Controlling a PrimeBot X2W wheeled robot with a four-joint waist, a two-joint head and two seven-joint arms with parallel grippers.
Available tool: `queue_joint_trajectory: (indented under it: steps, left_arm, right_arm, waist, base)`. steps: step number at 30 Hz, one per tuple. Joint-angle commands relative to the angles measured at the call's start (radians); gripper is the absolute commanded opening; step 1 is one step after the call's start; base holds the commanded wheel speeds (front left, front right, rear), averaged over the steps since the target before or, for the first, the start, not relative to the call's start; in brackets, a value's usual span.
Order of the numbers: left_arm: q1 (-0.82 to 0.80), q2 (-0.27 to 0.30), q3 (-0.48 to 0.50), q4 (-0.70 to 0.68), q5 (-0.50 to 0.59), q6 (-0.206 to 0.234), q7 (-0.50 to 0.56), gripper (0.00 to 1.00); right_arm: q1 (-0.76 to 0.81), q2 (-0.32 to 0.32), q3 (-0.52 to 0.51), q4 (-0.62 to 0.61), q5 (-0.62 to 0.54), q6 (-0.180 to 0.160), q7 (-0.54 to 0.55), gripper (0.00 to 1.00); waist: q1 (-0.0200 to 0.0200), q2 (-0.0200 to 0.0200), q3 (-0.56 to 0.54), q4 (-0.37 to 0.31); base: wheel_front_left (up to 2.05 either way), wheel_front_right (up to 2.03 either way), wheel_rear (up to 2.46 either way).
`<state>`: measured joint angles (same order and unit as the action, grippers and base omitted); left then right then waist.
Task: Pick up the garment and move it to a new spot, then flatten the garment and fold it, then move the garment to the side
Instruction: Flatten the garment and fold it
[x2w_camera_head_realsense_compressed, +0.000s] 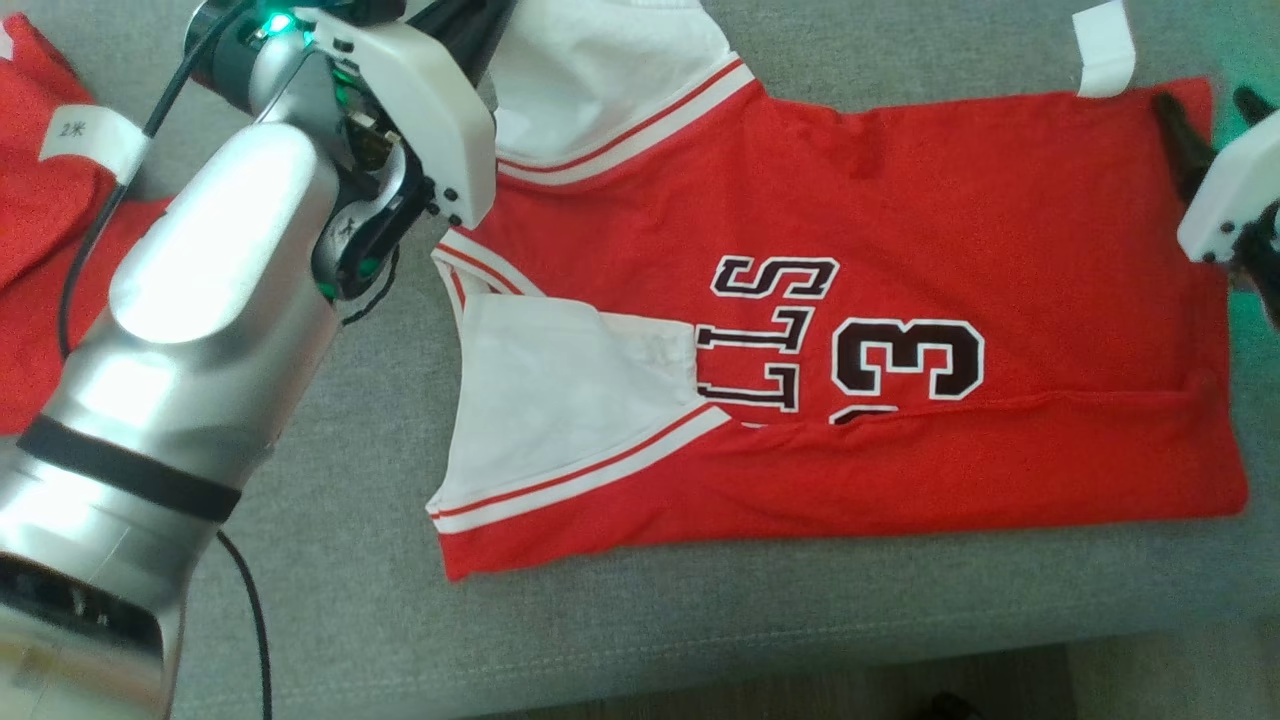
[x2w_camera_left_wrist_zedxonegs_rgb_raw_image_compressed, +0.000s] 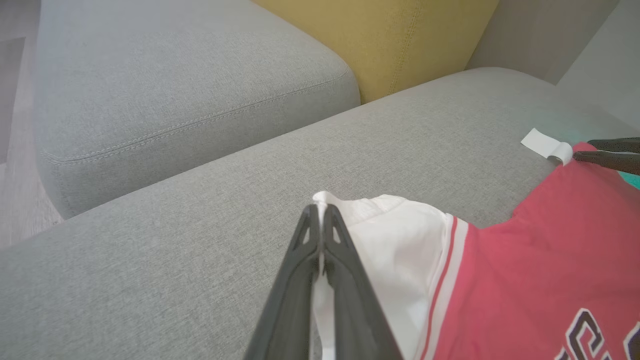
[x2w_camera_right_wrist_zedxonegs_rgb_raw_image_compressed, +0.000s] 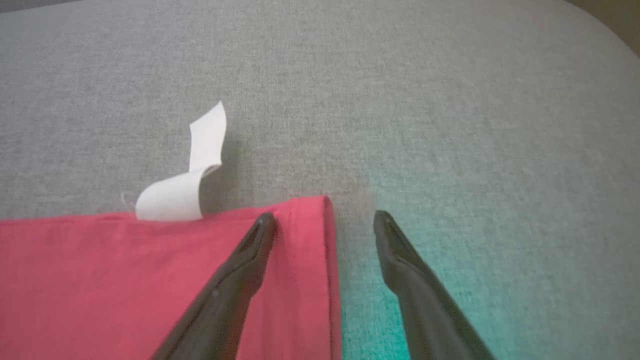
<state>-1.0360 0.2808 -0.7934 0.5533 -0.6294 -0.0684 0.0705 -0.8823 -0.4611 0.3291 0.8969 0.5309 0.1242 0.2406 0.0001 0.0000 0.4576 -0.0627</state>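
Note:
I should grab that red hem corner (x2w_camera_head_realsense_compressed: 1194, 96) next with my right gripper, because the jersey (x2w_camera_head_realsense_compressed: 1020, 228) lies flat across the cushion and its edge ends in a raised corner.
The garment (x2w_camera_head_realsense_compressed: 900, 250) is a red jersey with white side panels and black lettering, spread across a grey sofa cushion (x2w_camera_head_realsense_compressed: 330, 600). Its lower long edge is folded up over the number. My left gripper (x2w_camera_left_wrist_zedxonegs_rgb_raw_image_compressed: 320, 212) is shut on the white shoulder fabric (x2w_camera_left_wrist_zedxonegs_rgb_raw_image_compressed: 400, 240) at the garment's top left, with my left arm (x2w_camera_head_realsense_compressed: 200, 330) reaching in from the left. My right gripper (x2w_camera_right_wrist_zedxonegs_rgb_raw_image_compressed: 325, 219) is open at the far hem corner (x2w_camera_right_wrist_zedxonegs_rgb_raw_image_compressed: 305, 240): one finger over red cloth, the other over bare cushion. In the head view the right gripper (x2w_camera_head_realsense_compressed: 1210, 110) sits at the right edge. A white label (x2w_camera_right_wrist_zedxonegs_rgb_raw_image_compressed: 185, 190) curls beside it.
Another red garment (x2w_camera_head_realsense_compressed: 40, 200) with a white tag (x2w_camera_head_realsense_compressed: 95, 140) lies at the far left. A second grey cushion (x2w_camera_left_wrist_zedxonegs_rgb_raw_image_compressed: 175, 90) and a yellow cushion (x2w_camera_left_wrist_zedxonegs_rgb_raw_image_compressed: 390, 40) stand beyond the garment. The sofa's front edge (x2w_camera_head_realsense_compressed: 700, 660) runs along the bottom, with floor below it.

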Motion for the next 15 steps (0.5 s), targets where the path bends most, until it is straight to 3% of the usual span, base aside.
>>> queue_joint_trajectory:
  steps: [1,6,7,8,15]
  left_arm:
    - [-0.042,0.039,0.033,-0.034,-0.003,0.01,0.008,0.0]
    - [-0.051,0.046,0.029,-0.05,-0.001,0.016,0.019,0.0]
    - [-0.053,0.047,0.029,-0.05,0.0,0.019,0.02,0.0]
    - [-0.055,0.049,0.029,-0.05,0.001,0.021,0.02,0.0]
    - [-0.063,0.055,0.032,-0.038,0.006,0.035,0.003,0.0]
  right_arm:
    - [-0.015,-0.025,0.017,-0.014,0.012,0.007,-0.013,1.0]
    - [-0.043,-0.024,0.047,0.021,0.025,0.007,-0.013,1.0]
    - [-0.046,-0.024,0.057,0.027,0.029,0.007,-0.007,0.27]
    - [-0.049,-0.025,0.066,0.03,0.033,0.007,-0.006,0.0]
    - [-0.092,-0.043,0.085,0.04,0.045,0.007,-0.093,0.0]
  waist:
    - [-0.0001,0.0,0.008,0.001]
    - [-0.0001,0.0,0.026,0.005]
    - [-0.0001,0.0,0.027,0.005]
    - [-0.0001,0.0,0.028,0.005]
    - [-0.0001,0.0,0.029,-0.002]
  base:
    - [0.0,0.0,0.0]
    - [0.0,0.0,0.0]
    - [0.0,0.0,0.0]
    - [0.0,0.0,0.0]
    - [0.0,0.0,0.0]
